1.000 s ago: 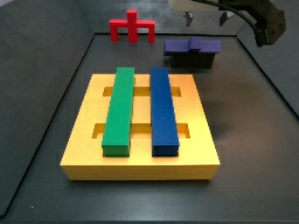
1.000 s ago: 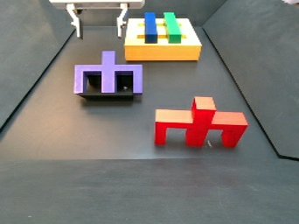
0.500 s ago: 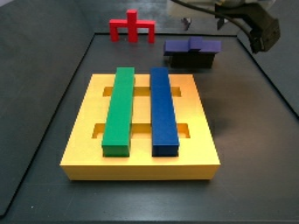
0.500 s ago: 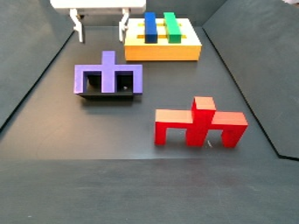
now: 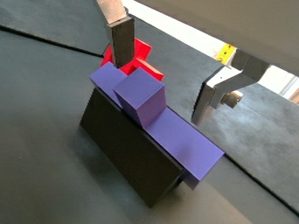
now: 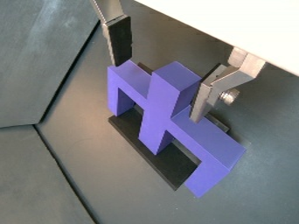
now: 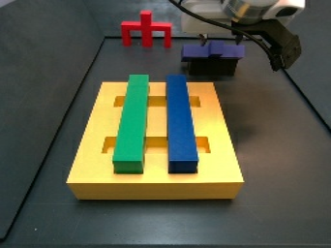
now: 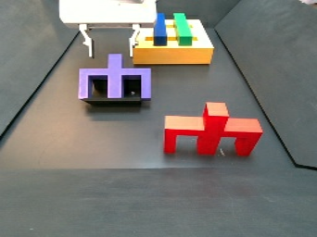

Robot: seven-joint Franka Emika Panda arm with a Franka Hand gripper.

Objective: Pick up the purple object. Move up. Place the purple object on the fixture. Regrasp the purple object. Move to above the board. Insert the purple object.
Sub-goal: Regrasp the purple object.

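The wide bar of the purple object lies along the black fixture. My gripper will next grab the purple object by the central stem (image 5: 142, 94) to move it above the board.
The purple object (image 8: 115, 83) rests on the black fixture (image 8: 119, 101), its wide bar level and its stem (image 6: 173, 80) pointing up. In both wrist views the purple object (image 5: 155, 118) fills the middle. My gripper (image 8: 109, 46) hangs open just above it, with nothing between its fingers. One finger (image 6: 119, 44) stands over one end of the bar and the other finger (image 6: 212, 89) beside the stem's far side. The yellow board (image 7: 155, 136) carries a green bar (image 7: 131, 118) and a blue bar (image 7: 181, 121).
A red pronged piece (image 8: 213, 130) stands on the dark floor apart from the fixture, and shows behind the purple object as the red piece (image 5: 142, 56) in a wrist view. Dark raised walls (image 7: 295, 92) border the floor on both sides.
My gripper has come down and moved over the purple object on the fixture, staying open. The purple object, red piece and board have not moved.
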